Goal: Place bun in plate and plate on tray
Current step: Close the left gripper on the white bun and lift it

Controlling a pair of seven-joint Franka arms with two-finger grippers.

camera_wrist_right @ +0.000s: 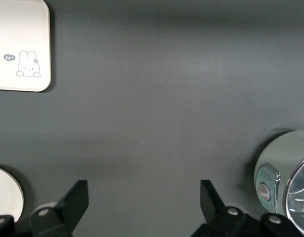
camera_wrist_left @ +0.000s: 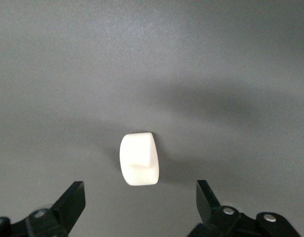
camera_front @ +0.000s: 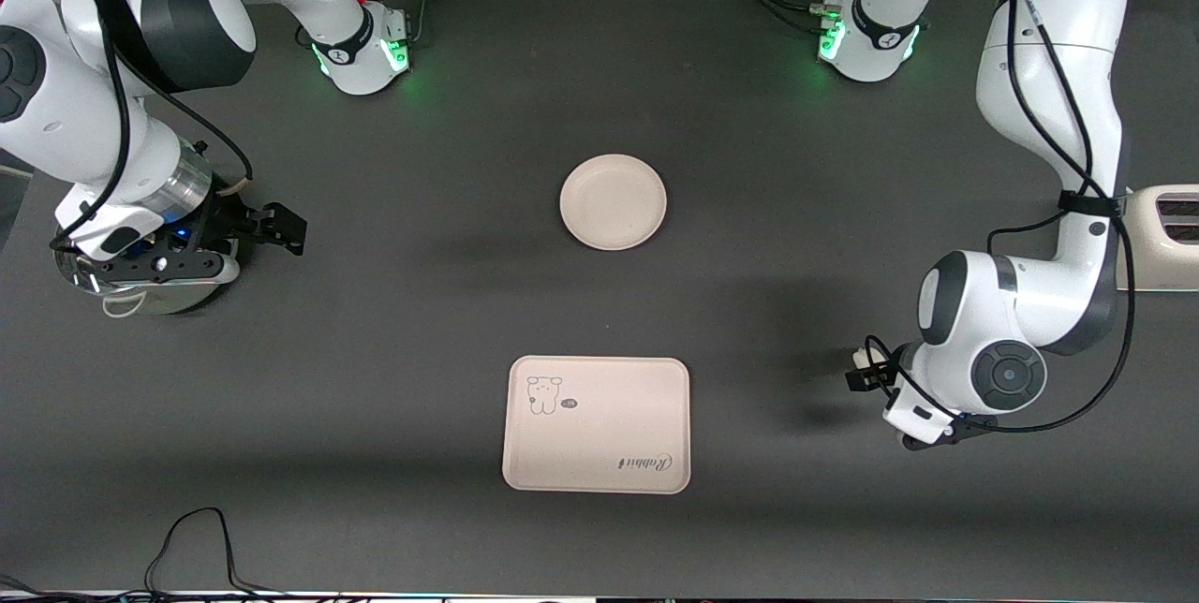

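My left gripper's open fingers hang above the table with the bun's body [camera_wrist_left: 139, 159] beyond them, so closing now would miss it. It is too early to close, and the gripper first moves down.
The bun [camera_front: 865, 359] is a small white lump on the dark table toward the left arm's end, well away from the tray. In the left wrist view the bun [camera_wrist_left: 138, 159] lies just ahead of my left gripper [camera_wrist_left: 140, 200], whose jaws are open and empty. In the front view my left gripper [camera_front: 860, 375] is right at the bun. The round plate [camera_front: 614, 201] sits empty mid-table, farther from the front camera than the tray [camera_front: 598, 424]. My right gripper [camera_front: 279, 230] is open and empty, over bare table at the right arm's end. The right wrist view shows the tray's corner [camera_wrist_right: 18, 44] and the plate's edge [camera_wrist_right: 6, 195].
A cream toaster [camera_front: 1161, 238] stands at the left arm's end of the table. A round pale electric pot with a glass lid [camera_front: 159, 289] sits under the right arm's wrist and also shows in the right wrist view [camera_wrist_right: 285, 177]. A black cable [camera_front: 197, 537] lies at the table's front edge.
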